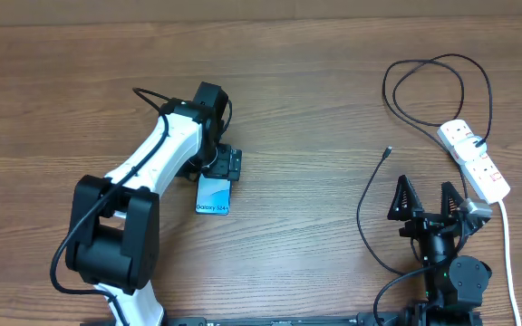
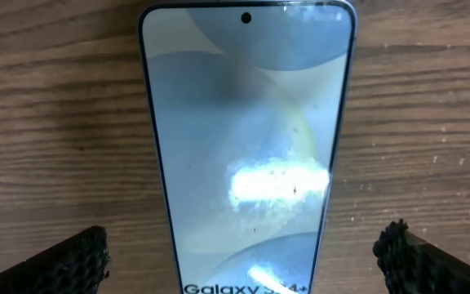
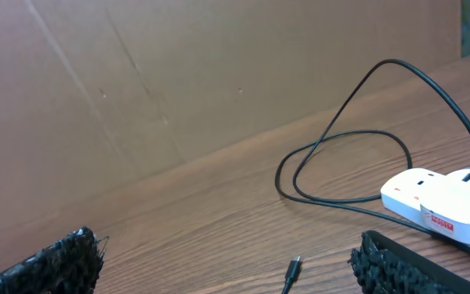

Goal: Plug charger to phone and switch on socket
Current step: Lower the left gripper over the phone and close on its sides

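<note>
My left gripper's fingers are above the phone, which lies flat below, so they would miss the phone if they closed now, and the gripper needs to first lower.
The phone [image 1: 214,197] lies flat on the wooden table, its light blue screen up and the "Galaxy S24+" text at its near end. My left gripper [image 1: 224,167] hovers over the phone's far end. In the left wrist view the gripper [image 2: 247,261] is open, its fingertips on either side of the phone [image 2: 247,122], not touching it. The charger's plug [image 1: 387,152] lies loose on the table; its black cable loops back to the socket [image 1: 475,160]. My right gripper [image 1: 426,201] is open and empty, just short of the plug [image 3: 292,268] and left of the socket [image 3: 435,204].
The socket's thick white cord [image 1: 509,254] runs down the right edge of the table. The charger cable [image 1: 433,72] makes a wide loop at the back right. A brown cardboard wall [image 3: 178,73] stands behind the table.
</note>
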Controlling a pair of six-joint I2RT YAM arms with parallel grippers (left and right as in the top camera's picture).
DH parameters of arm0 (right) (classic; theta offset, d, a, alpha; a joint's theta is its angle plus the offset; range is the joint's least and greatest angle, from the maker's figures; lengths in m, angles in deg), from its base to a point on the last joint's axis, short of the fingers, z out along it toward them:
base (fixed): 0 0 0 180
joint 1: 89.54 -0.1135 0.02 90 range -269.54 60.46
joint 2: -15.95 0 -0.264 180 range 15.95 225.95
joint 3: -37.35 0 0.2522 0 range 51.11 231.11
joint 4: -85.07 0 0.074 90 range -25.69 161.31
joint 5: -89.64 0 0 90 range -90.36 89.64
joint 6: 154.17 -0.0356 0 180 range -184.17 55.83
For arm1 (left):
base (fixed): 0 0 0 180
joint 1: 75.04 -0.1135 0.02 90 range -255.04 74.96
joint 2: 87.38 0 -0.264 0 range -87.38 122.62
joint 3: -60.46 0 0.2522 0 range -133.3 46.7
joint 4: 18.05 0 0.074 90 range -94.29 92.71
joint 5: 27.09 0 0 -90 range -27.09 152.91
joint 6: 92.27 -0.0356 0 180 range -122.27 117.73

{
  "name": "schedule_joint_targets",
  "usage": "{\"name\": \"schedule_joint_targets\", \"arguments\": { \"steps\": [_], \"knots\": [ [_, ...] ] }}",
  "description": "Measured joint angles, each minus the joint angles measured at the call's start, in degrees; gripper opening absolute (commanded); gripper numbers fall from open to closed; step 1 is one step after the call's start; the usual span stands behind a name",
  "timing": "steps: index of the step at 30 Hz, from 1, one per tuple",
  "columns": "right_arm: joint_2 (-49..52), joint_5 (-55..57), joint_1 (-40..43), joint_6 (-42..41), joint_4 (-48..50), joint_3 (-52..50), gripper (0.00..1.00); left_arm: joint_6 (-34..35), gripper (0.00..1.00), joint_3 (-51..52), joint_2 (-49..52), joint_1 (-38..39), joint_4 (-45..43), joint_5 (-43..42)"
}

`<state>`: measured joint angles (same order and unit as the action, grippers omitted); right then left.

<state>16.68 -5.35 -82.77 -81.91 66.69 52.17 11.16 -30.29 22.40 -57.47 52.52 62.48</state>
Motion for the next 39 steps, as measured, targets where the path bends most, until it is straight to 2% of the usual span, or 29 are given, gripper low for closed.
{"name": "schedule_joint_targets", "arguments": {
  "steps": [13,21,27,31,39],
  "knots": [
    [0.00,0.02,0.00,-0.02,-0.02,0.00,1.00,0.13,1.00,-0.42,6.62,0.00,-0.50,-0.63],
    [0.00,0.07,0.00,-0.04,-0.04,0.00,1.00,1.31,0.78,-1.53,7.52,0.11,1.03,-1.27],
    [0.00,0.07,0.00,-0.04,-0.04,0.00,1.00,1.51,0.56,-1.70,7.54,0.11,1.42,-1.27],
    [0.00,0.04,0.00,-0.02,-0.02,0.00,1.00,1.49,0.50,-1.75,7.54,0.09,1.49,-1.40],
    [0.00,0.09,-0.02,0.00,-0.02,0.00,1.00,1.49,0.48,-1.84,7.56,0.09,1.66,-1.40]
  ]
}}
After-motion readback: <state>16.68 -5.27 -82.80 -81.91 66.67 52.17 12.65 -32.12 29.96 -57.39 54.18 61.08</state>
